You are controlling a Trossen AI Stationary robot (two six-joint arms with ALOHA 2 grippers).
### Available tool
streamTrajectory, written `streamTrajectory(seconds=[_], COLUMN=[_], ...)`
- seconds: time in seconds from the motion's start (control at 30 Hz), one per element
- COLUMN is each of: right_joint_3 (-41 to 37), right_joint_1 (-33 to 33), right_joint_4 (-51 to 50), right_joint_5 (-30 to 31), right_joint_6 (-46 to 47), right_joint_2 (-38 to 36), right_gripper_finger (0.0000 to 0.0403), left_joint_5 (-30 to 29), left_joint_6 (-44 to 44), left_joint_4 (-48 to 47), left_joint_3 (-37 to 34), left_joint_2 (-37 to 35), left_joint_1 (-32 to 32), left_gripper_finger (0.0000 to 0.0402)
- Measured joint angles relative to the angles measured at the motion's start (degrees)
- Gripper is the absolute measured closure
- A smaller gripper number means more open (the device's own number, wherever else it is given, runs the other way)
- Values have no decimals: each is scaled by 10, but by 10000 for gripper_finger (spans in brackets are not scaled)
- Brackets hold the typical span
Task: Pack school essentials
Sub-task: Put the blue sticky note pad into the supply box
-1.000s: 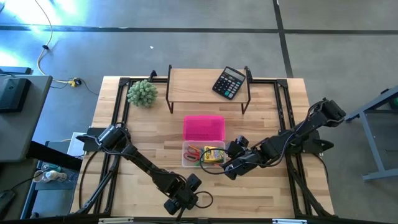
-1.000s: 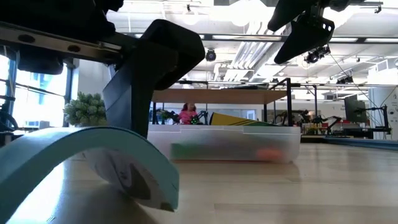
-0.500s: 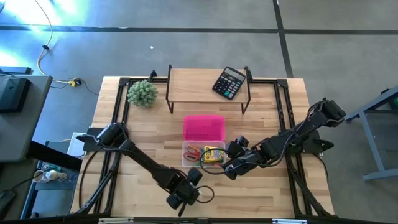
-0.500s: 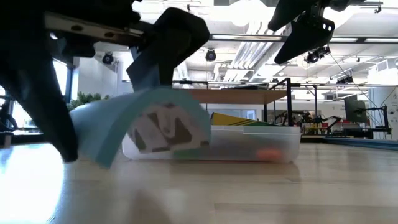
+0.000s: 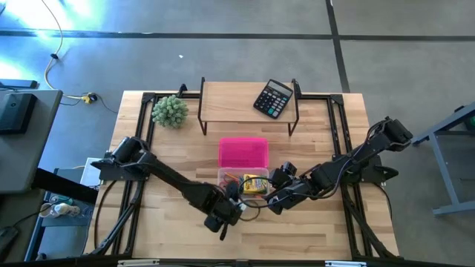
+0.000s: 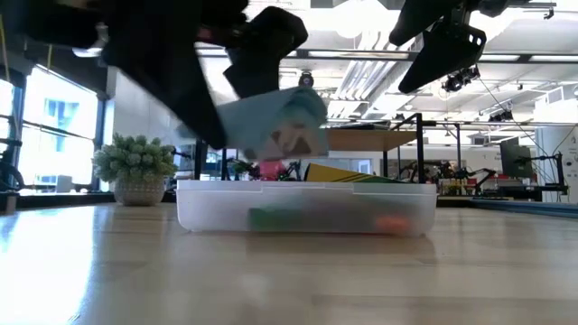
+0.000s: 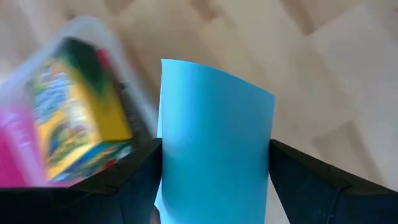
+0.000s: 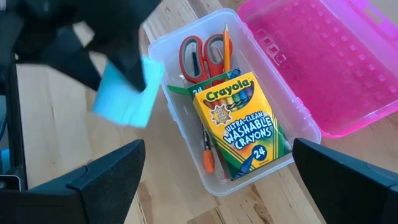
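Observation:
The note pad [image 7: 214, 143] is beside the clear box, so my left gripper should keep hold of it for now and move about 10 cm across, over the box, and about 2 cm up before letting go. If the gripper opened now, the note pad would miss.
My left gripper [image 5: 224, 212] hovers at the near left corner of the clear pencil box [image 5: 224, 185], shut on the light-blue note pad [image 7: 214, 143]. The pad also shows in the low view [image 6: 275, 122] and the right wrist view [image 8: 127, 93]. In the box lie the yellow-green crayon box [image 8: 239, 124], the red-handled scissors [image 8: 202, 56] and an orange pencil [image 8: 208, 158]. My right gripper [image 8: 217, 155] hangs open just right of the box [image 5: 276, 195], above its right end. My left gripper pinches the note pad between its two fingers, one finger [image 7: 140, 180] on each of two opposite edges [image 7: 166, 155]. The fingers slant down from above. The pad is lifted clear of the table, above the box's rim [image 6: 307, 185], and bows slightly.
The box's pink lid [image 5: 243, 152] lies open on its far side. A black calculator [image 5: 272, 98] sits on the wooden riser [image 5: 230, 95] at the far edge, and a green ball-shaped plant [image 5: 170, 110] stands far left. Bare tabletop [image 5: 297, 230] lies near the box.
My left gripper has moved up and from the table's near edge toward the pencil box. The note pad, which lay bent with one edge on the table, is now lifted clear and higher than the box top.

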Motion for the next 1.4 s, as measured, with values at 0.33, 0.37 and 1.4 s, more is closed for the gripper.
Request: streamTrajectory(seconds=[0.33, 0.37, 1.4], right_joint_3=[0, 0, 0], right_joint_1=[0, 0, 0], right_joint_4=[0, 0, 0], right_joint_5=[2, 2, 0], right_joint_6=[0, 0, 0], right_joint_2=[0, 0, 0], right_gripper_finger=[6, 6, 6], left_joint_5=[13, 19, 32], left_joint_6=[19, 19, -79], left_joint_4=[-39, -44, -68], left_joint_3=[0, 0, 0], left_joint_2=[-10, -10, -44], left_joint_1=[66, 71, 129], left_gripper_finger=[136, 136, 134])
